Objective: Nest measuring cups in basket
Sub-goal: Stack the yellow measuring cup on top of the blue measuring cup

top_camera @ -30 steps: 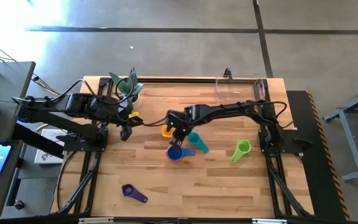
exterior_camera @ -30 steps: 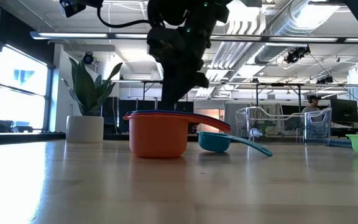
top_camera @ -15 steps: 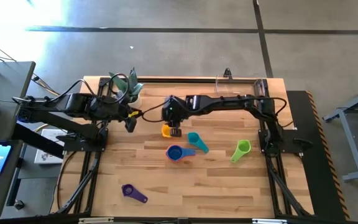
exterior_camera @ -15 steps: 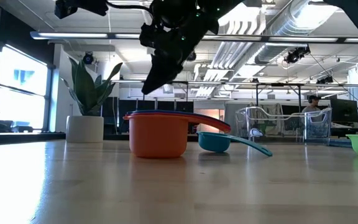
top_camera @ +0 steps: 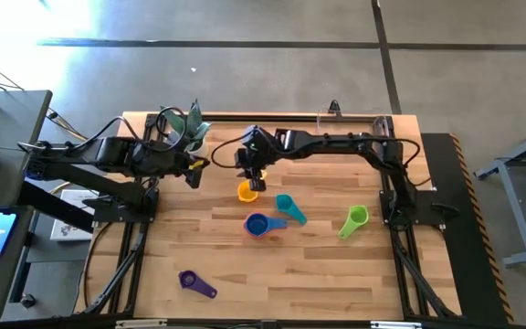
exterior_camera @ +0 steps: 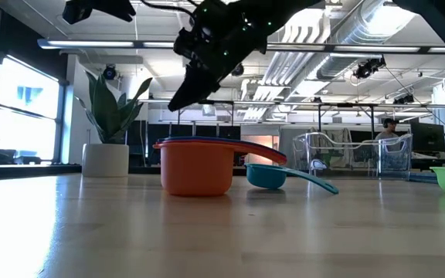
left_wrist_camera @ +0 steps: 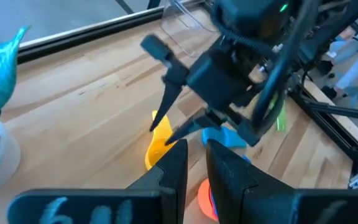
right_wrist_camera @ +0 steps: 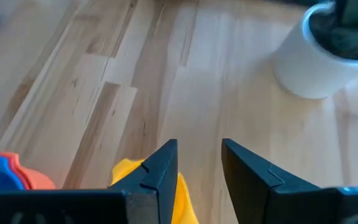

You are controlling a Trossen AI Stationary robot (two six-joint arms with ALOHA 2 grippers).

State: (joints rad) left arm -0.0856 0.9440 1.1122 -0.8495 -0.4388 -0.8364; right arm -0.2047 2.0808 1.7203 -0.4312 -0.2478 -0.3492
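My right gripper grabs the yellow cup by its rim (top_camera: 247, 187) next, to nest the yellow cup in the blue cup.
A yellow cup (top_camera: 246, 192) lies on the table under my right gripper (top_camera: 250, 180), which is open and hovers just above it; the cup shows by one finger in the right wrist view (right_wrist_camera: 185, 194). A stack of orange, red and blue cups (top_camera: 257, 225) stands nearer the front, large in the low view (exterior_camera: 196, 166). A teal cup (top_camera: 289, 209), a green cup (top_camera: 354, 220) and a purple cup (top_camera: 196, 284) lie apart. The clear basket (top_camera: 354, 129) stands at the far edge. My left gripper (top_camera: 193, 175) is part open and empty, left of the yellow cup.
A white-potted plant (top_camera: 183, 128) stands at the far left corner, close to my left gripper, and shows in the right wrist view (right_wrist_camera: 319, 59). Bare wood lies between the cups and the near edge.
My right gripper has risen from the stacked cups, tipped, and gone toward the far edge and a little left, ending over the yellow cup. The stack stays where it was. My left gripper has crept a little toward the far edge.
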